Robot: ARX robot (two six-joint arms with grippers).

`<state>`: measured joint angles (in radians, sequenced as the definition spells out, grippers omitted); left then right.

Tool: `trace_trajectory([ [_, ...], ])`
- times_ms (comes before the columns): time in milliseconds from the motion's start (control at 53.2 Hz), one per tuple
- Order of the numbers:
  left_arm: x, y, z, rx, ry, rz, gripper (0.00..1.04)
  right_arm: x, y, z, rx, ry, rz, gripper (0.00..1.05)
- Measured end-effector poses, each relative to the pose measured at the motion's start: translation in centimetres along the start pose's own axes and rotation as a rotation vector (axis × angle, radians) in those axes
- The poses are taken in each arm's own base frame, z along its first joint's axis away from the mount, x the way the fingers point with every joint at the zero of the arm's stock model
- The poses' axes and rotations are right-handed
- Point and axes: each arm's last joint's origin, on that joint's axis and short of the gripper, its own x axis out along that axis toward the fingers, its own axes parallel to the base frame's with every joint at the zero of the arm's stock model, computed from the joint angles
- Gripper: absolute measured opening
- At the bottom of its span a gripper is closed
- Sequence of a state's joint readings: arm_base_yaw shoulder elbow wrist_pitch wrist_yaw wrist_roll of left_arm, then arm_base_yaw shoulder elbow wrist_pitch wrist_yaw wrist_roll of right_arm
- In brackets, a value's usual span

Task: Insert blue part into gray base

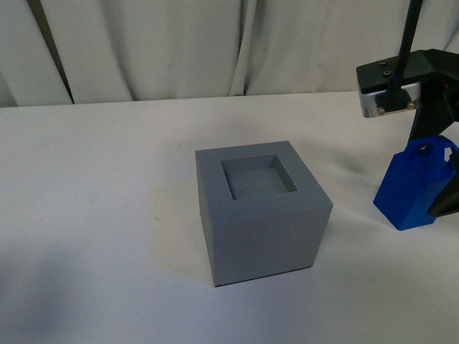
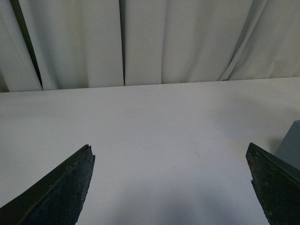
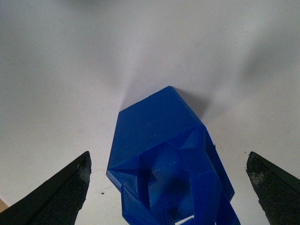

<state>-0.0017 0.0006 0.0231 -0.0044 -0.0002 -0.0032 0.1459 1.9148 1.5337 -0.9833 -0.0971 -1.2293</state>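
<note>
My right gripper grabs the blue part by the sides of its body (image 3: pixel 197 183) next. This leaves the blue part's lower end (image 3: pixel 147 117) free to slide into the gray base.
The gray base (image 1: pixel 262 210) stands in the middle of the white table, its square recess empty and facing up. A corner of it shows in the left wrist view (image 2: pixel 291 145). The blue part (image 1: pixel 414 185) stands upright at the right edge of the front view, handle up. My right gripper (image 3: pixel 168 161) is open, directly above the blue part (image 3: pixel 159 140), with a finger (image 3: pixel 65 192) on each side and not touching it. My left gripper (image 2: pixel 171 154) is open and empty over bare table, to the left of the base; it is out of the front view.
The white table (image 1: pixel 100 215) runs back to a white curtain (image 1: pixel 179 43). The right arm's black wrist (image 1: pixel 401 82) hangs over the far right of the table.
</note>
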Motion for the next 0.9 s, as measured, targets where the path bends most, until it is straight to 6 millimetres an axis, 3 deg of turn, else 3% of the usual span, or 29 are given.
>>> trace_trajectory([
  [263, 0.0, 0.0, 0.0, 0.0, 0.0, 0.0, 0.99, 0.11, -0.02, 0.29, -0.002, -0.003, -0.002, 0.95],
  [488, 0.0, 0.0, 0.0, 0.0, 0.0, 0.0, 0.99, 0.24, -0.1, 0.28, -0.002, 0.001, -0.001, 0.64],
  [638, 0.0, 0.0, 0.0, 0.0, 0.0, 0.0, 0.99, 0.18, -0.16, 0.17, 0.0, 0.002, -0.001, 0.49],
  [901, 0.0, 0.0, 0.0, 0.0, 0.0, 0.0, 0.99, 0.04, -0.12, 0.03, 0.005, 0.003, 0.013, 0.48],
])
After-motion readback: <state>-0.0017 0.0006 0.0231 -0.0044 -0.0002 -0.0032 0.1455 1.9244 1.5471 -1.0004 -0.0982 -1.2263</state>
